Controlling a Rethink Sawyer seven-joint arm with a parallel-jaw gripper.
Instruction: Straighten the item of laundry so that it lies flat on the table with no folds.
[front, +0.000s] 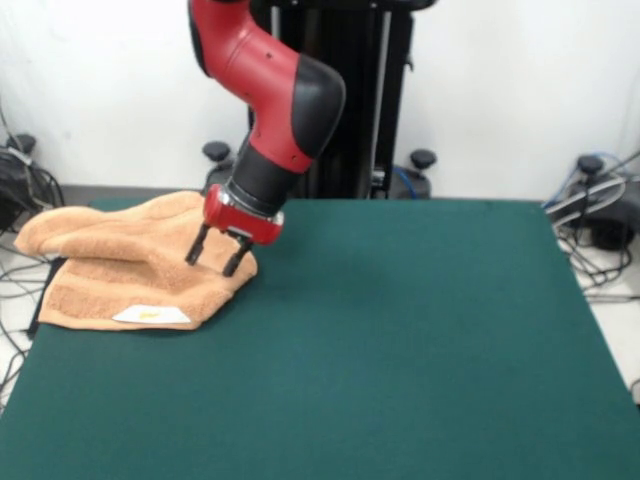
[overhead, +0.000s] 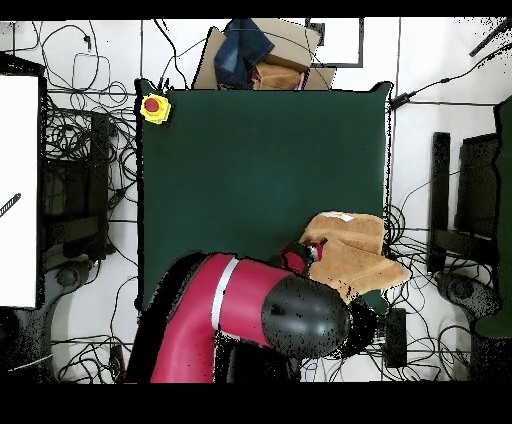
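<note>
I should pick up the towel (front: 125, 260) next with my gripper by the raised fold along its edge (front: 214, 267), because the labelled front is flat against the table.
The peach-orange towel (front: 125, 260) lies crumpled and folded over itself at the left far corner of the green table (front: 400, 340), part of it hanging over the left edge. Its white label (front: 152, 316) faces up near the front fold. In the overhead view the towel (overhead: 350, 250) sits at the table's right near corner. My gripper (front: 215, 259) is open, fingers pointing down, just above or touching the towel's right edge. It holds nothing. In the overhead view my arm hides most of the gripper (overhead: 308, 252).
A yellow box with a red button (overhead: 154, 108) sits at the table's corner in the overhead view. A cardboard box with cloth (overhead: 262, 55) stands beyond the far edge. Cables lie on the floor around the table.
</note>
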